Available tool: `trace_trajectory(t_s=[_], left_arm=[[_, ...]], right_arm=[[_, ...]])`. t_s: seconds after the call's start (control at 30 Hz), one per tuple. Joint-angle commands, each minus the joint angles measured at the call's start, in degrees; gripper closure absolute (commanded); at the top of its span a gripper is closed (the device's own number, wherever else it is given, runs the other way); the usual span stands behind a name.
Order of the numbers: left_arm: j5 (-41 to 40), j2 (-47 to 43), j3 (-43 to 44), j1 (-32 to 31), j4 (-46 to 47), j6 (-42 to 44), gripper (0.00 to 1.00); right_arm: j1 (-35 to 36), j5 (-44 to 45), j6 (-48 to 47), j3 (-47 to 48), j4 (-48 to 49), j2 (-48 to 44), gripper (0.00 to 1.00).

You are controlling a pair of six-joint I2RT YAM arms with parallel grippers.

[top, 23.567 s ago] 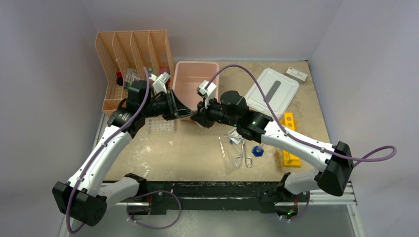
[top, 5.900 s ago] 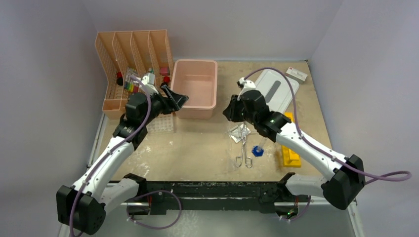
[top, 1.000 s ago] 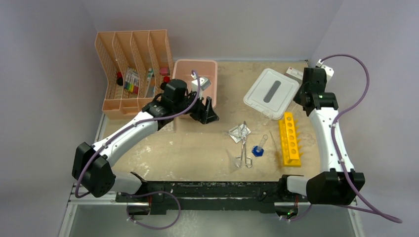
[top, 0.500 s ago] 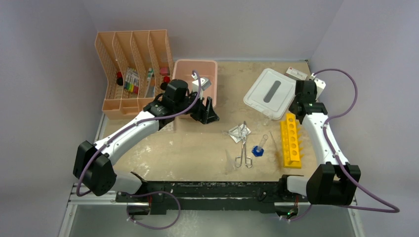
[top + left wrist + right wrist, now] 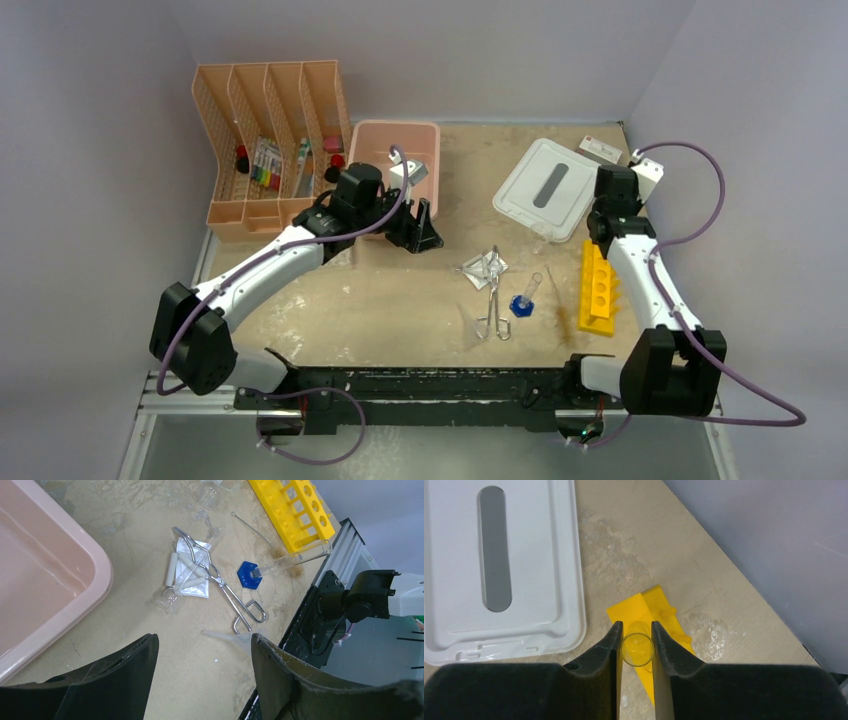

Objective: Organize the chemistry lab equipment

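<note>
My right gripper is ready to open now, and it needs to: the clear tube is standing end-on in line with the far end hole of the yellow rack.
My right gripper [image 5: 597,228] [image 5: 637,647] is shut on a clear tube [image 5: 638,650], seen end-on between the pads. It hangs over the far end of the yellow holed rack [image 5: 600,290] [image 5: 651,605], which lies tilted at the right. Metal forceps [image 5: 492,300] [image 5: 225,587], a small silver packet [image 5: 485,267] [image 5: 192,575] and a clear blue-footed tube [image 5: 527,295] [image 5: 249,574] lie mid-table. My left gripper [image 5: 425,240] [image 5: 205,645] hovers open and empty by the pink bin's front, left of these items. A clear funnel [image 5: 230,637] and a small clear vial [image 5: 167,600] lie near the forceps.
The pink bin [image 5: 395,127] [image 5: 50,580] stands at the back centre, with its white lid [image 5: 550,188] [image 5: 499,555] flat at the back right. A peach slotted organizer [image 5: 260,100] with small items fills the back left corner. A small white box [image 5: 600,150] lies behind the lid.
My right gripper came down from the middle of the table to the rack's far end. The yellow rack has shifted slightly to the right. The left arm has moved a short way and come lower.
</note>
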Motion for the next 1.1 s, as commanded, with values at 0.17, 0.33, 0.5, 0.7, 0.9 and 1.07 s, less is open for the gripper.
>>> trace_trajectory(t_s=[0.17, 0.33, 0.5, 0.7, 0.9, 1.07], left_arm=[[0.5, 0.1, -0.3, 0.1, 3.5, -0.8, 0.33], [0.2, -0.2, -0.8, 0.0, 3.8, -1.2, 0.33], [0.2, -0.2, -1.0, 0.0, 4.2, -1.2, 0.33], [0.3, -0.3, -1.0, 0.0, 4.0, -1.0, 0.33], [-5.3, -1.2, 0.2, 0.1, 1.9, -1.6, 0.33], [-16.6, -3.6, 1.9, 0.4, 0.7, -3.7, 0.31]], right_arm=[[-0.4, 3.2, -1.2, -0.8, 6.3, 1.4, 0.79], [-0.5, 3.5, 1.8, 0.1, 2.6, 0.5, 0.65], [-0.5, 1.8, 1.9, 0.6, 1.8, -0.9, 0.62], [-0.5, 2.1, 4.1, 4.2, -2.9, -0.1, 0.44], [-0.5, 1.6, 1.8, 11.8, -9.5, -1.8, 0.3], [-0.5, -3.1, -3.5, 17.3, -12.5, -2.9, 0.28]])
